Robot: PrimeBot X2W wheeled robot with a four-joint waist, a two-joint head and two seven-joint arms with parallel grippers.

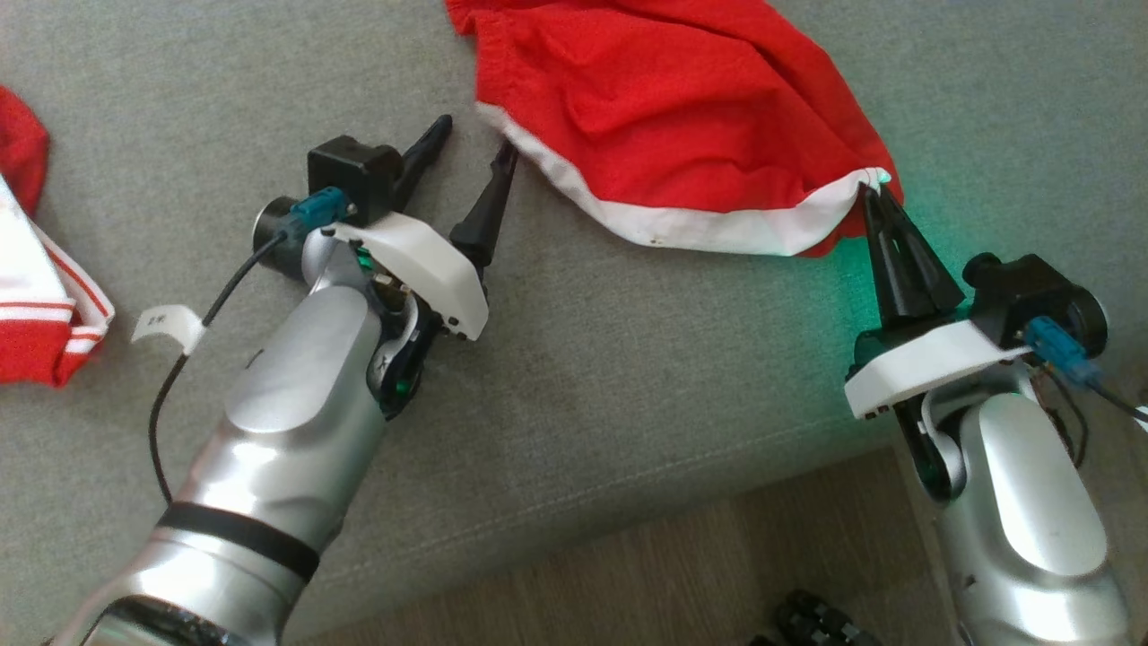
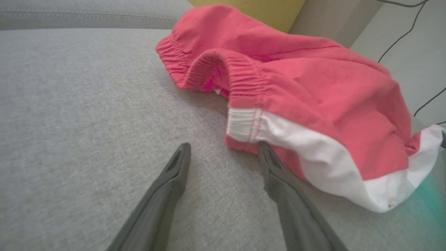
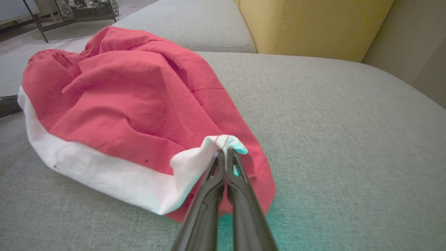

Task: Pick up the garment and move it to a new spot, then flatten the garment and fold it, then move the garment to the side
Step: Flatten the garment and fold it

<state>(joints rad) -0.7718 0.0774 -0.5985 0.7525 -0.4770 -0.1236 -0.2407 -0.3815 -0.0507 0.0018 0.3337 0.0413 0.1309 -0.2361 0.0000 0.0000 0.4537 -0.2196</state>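
Note:
My left gripper grabs the garment by the white band's end [image 1: 491, 112] next, where the gathered edge [image 1: 490, 66] stands up and the rest lies slack.
The garment [image 1: 682, 117] is a pair of red shorts with a white side stripe, lying rumpled on a grey sofa cushion [image 1: 628, 377]. My right gripper [image 1: 877, 190] is shut on the hem's right corner; the right wrist view shows its closed tips [image 3: 225, 153] pinching the white edge of the garment [image 3: 132, 104]. My left gripper [image 1: 475, 144] is open at the garment's left end. In the left wrist view its gripper [image 2: 224, 148] has one fingertip [image 2: 264, 148] touching the white waistband corner of the garment [image 2: 296, 90], the other on bare cushion.
Another red and white piece of clothing [image 1: 36, 278] lies at the cushion's far left. The cushion's front edge runs diagonally, with wooden floor [image 1: 673, 574] below. A yellow cushion [image 3: 313, 24] stands behind the garment. Dark wheels [image 1: 825, 624] sit on the floor.

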